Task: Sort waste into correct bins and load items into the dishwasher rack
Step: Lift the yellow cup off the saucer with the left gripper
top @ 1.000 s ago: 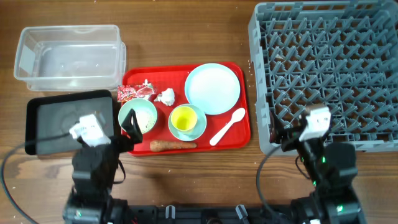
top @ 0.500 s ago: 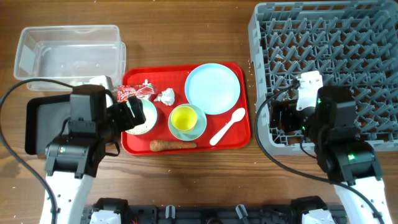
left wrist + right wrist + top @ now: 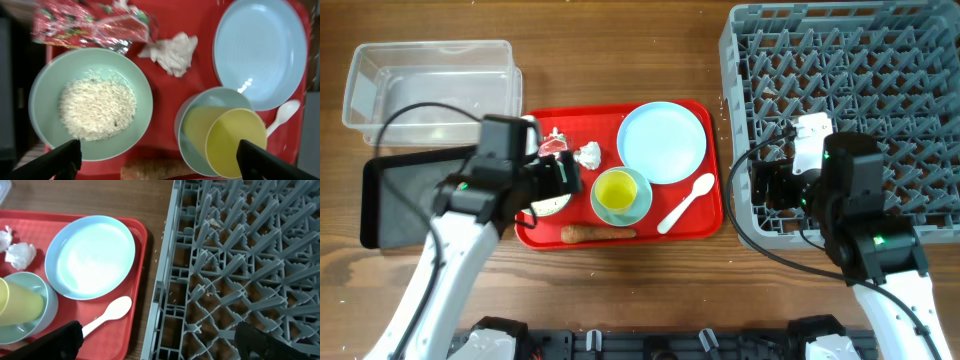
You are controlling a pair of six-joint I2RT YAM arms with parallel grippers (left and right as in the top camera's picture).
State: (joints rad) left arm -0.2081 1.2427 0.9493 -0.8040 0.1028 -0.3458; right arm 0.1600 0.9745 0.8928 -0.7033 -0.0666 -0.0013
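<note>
My left gripper grips the yellow cup [image 3: 235, 142] by its rim on the rice-bowl side next. The far side of the yellow cup stays free for handing over to my right gripper.
My left gripper [image 3: 561, 176] is open and empty, and hovers over the red tray between the pale green bowl [image 3: 142, 90] of rice grains [image 3: 97, 107] and the yellow cup [image 3: 235, 142]. The cup stands in the pale blue bowl [image 3: 207, 97]. The carrot-like stick [image 3: 155, 170] lies just below its jaws [image 3: 160, 167]. The red-and-white wrapper [image 3: 90, 25], the paper ball [image 3: 172, 50], the blue plate [image 3: 260, 50] and the white spoon [image 3: 282, 115] lie on the tray. My right gripper [image 3: 770, 186] is open and empty above the left edge of the grey rack [image 3: 850, 100], its jaws [image 3: 160, 347] over that edge.
The clear tub [image 3: 430, 85] stands at the back left with the black tray [image 3: 405, 200] in front of it. The red serving tray [image 3: 705, 215] sits between the bins and the rack. Cables trail from both arms over the wooden table.
My left arm has swung right from beside the black tray to above the green bowl on the red tray. My right arm rose to the rack's left edge, then held still.
</note>
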